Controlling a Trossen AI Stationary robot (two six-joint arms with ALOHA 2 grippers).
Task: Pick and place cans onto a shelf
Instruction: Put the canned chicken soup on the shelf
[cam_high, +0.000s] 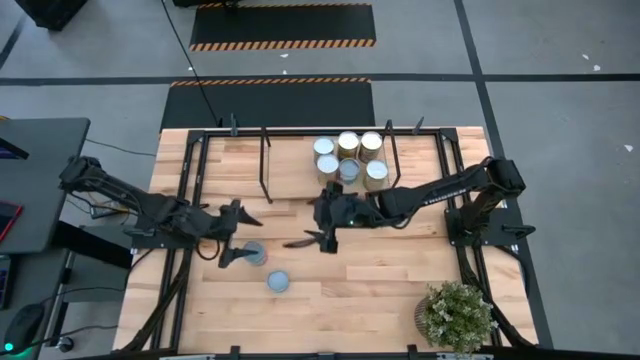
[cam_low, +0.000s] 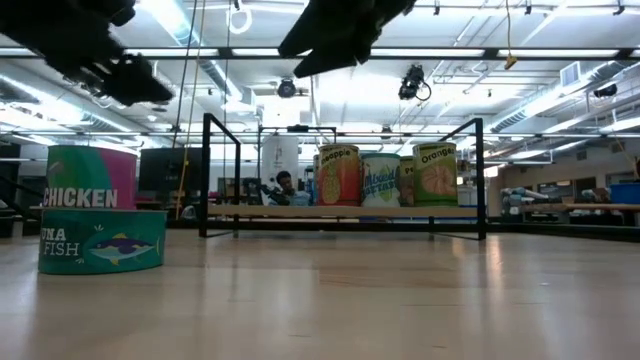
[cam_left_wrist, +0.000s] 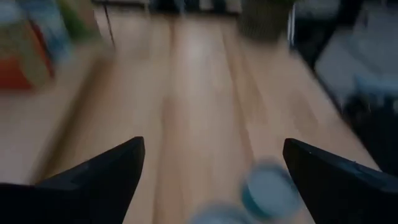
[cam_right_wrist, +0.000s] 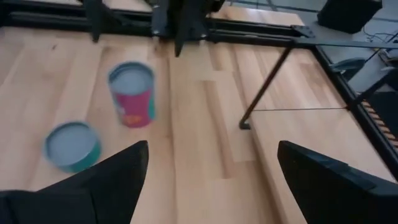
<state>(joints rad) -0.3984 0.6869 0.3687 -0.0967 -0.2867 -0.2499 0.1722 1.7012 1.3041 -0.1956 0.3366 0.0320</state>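
Observation:
I should add the chicken can to the shelf (cam_high: 295, 175), so my left gripper should grab the can by its sides (cam_high: 255, 248) next.
Six cans (cam_high: 350, 158) stand upright on the right part of the light-wood shelf (cam_high: 290, 165), which is framed by black posts at the table's far side; they also show in the low view (cam_low: 381, 180). A tall pink chicken can (cam_high: 252, 252) and a flat teal tuna can (cam_high: 278, 283) stand on the tabletop; the right wrist view shows both, pink (cam_right_wrist: 132, 93) and teal (cam_right_wrist: 71, 145). My left gripper (cam_high: 232, 235) is open and empty, just left of the pink can. My right gripper (cam_high: 318, 225) is open and empty, in front of the shelf, above the table.
A potted plant (cam_high: 455, 315) stands at the table's near right corner. A black shelf post (cam_right_wrist: 267, 87) slants down to the board beside my right gripper. Bare wood lies between the two loose cans and the plant.

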